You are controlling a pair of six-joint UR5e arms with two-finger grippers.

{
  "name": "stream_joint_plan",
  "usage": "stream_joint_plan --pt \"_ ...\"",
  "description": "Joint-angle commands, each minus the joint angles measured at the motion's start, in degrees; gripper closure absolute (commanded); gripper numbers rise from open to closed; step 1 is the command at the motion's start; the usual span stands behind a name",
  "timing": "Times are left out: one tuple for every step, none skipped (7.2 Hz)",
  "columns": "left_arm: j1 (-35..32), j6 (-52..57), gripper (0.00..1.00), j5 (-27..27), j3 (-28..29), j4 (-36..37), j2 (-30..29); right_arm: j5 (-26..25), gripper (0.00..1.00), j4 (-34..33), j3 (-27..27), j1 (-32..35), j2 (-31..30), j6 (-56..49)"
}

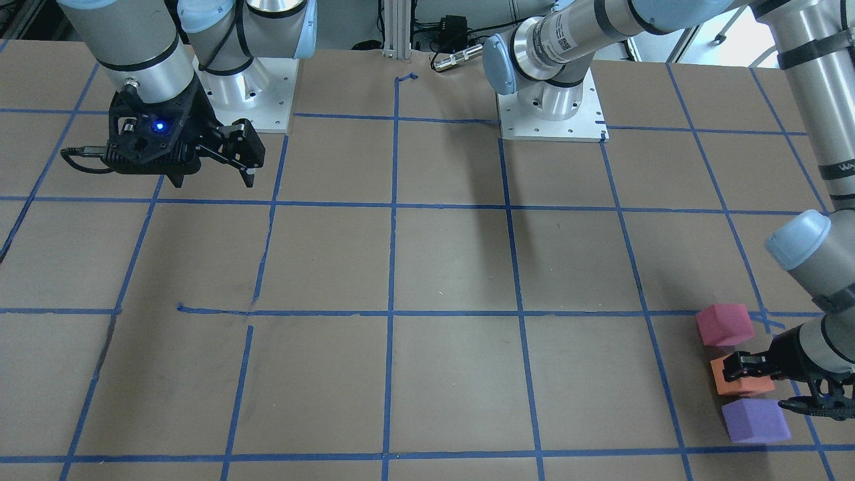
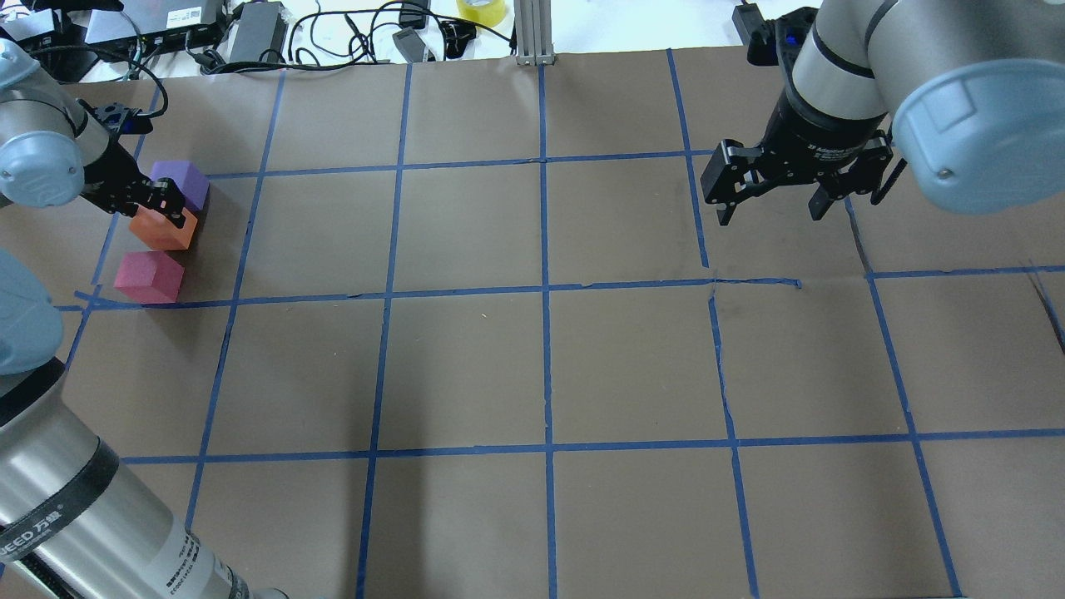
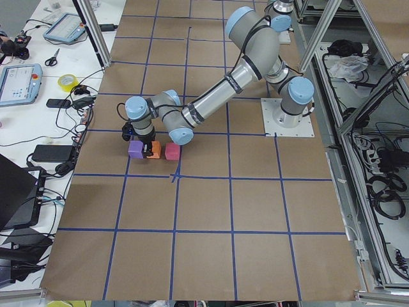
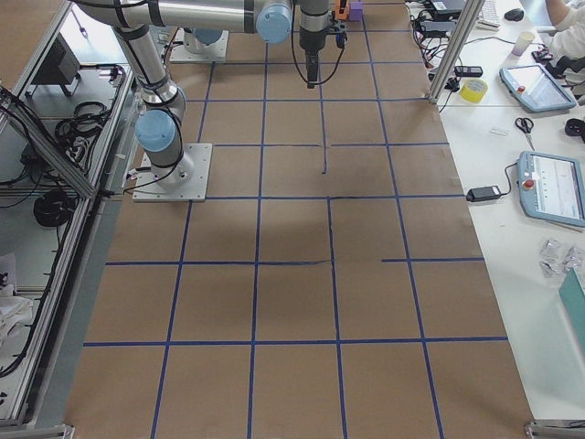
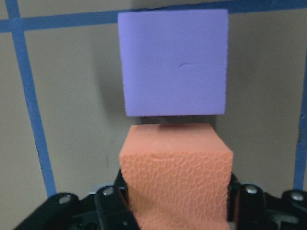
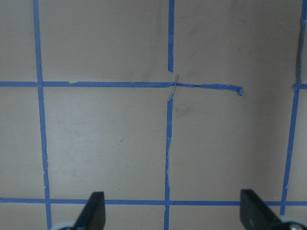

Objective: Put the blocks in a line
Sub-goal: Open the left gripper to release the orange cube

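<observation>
The orange block is still held just above the tabletop, right next to the purple block, so my left gripper needs to let it down and open its fingers.
Three foam blocks sit close together in a row at the table's left end: purple (image 2: pixel 181 180), orange (image 2: pixel 162 230) and pinkish-red (image 2: pixel 150 277). My left gripper (image 2: pixel 160 210) is low over the row and shut on the orange block (image 5: pixel 175 172), one finger on each side. In the left wrist view the purple block (image 5: pixel 175 62) lies just beyond the orange one. In the front-facing view the blocks read pinkish-red (image 1: pixel 725 325), orange (image 1: pixel 740 377), purple (image 1: pixel 756 421). My right gripper (image 2: pixel 770 208) is open and empty above bare table on the right side.
The table is brown paper with a blue tape grid (image 2: pixel 545 287). The table's left edge lies well beyond the blocks. Cables, a tape roll (image 2: pixel 481 10) and power bricks lie beyond the far edge. The arm bases (image 1: pixel 551 113) stand on white plates.
</observation>
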Motion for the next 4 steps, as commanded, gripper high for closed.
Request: stream_joint_plan --pt "-0.03 0.06 1.0 -0.1 -0.47 0.79 -0.17 0.02 0.0 0.06 0.01 0.0 0.03 0.0" --pt "0.06 0.06 1.0 -0.01 -0.47 0.7 -0.17 -0.07 0.0 0.06 0.01 0.0 0.03 0.0" --pt "0.06 0.23 0.94 -0.01 -0.47 0.79 -0.08 -0.07 0.0 0.06 0.01 0.0 -0.06 0.0" --pt "0.06 0.06 0.14 -0.71 -0.47 0.79 0.35 -0.07 0.0 0.15 0.01 0.0 0.03 0.0"
